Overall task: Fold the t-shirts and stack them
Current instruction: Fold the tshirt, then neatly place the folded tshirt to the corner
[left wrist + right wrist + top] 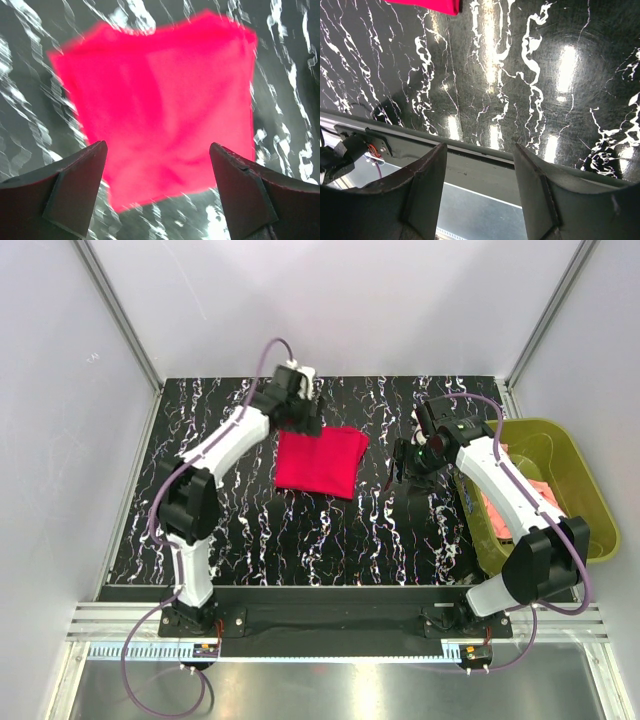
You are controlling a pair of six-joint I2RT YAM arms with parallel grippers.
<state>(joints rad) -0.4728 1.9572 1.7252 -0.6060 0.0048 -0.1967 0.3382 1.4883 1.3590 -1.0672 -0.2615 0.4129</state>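
My left gripper grabs the folded crimson red t-shirt near its far left corner next, to drag it to the far left corner of the table so the rest of it trails flat.
A crimson red t-shirt lies folded into a rough square on the black marbled table, near the middle back. My left gripper hovers over its far left corner, open and empty; in the left wrist view the red t-shirt fills the space beyond the spread fingers. A pale salmon-pink t-shirt lies crumpled in the olive-green basket at the right, partly hidden by the right arm. My right gripper hangs open and empty to the right of the red shirt. A corner of the red t-shirt shows in the right wrist view.
The basket stands at the table's right edge. Grey enclosure walls with metal posts close in the table on three sides. The table's near edge runs just behind the right fingers.
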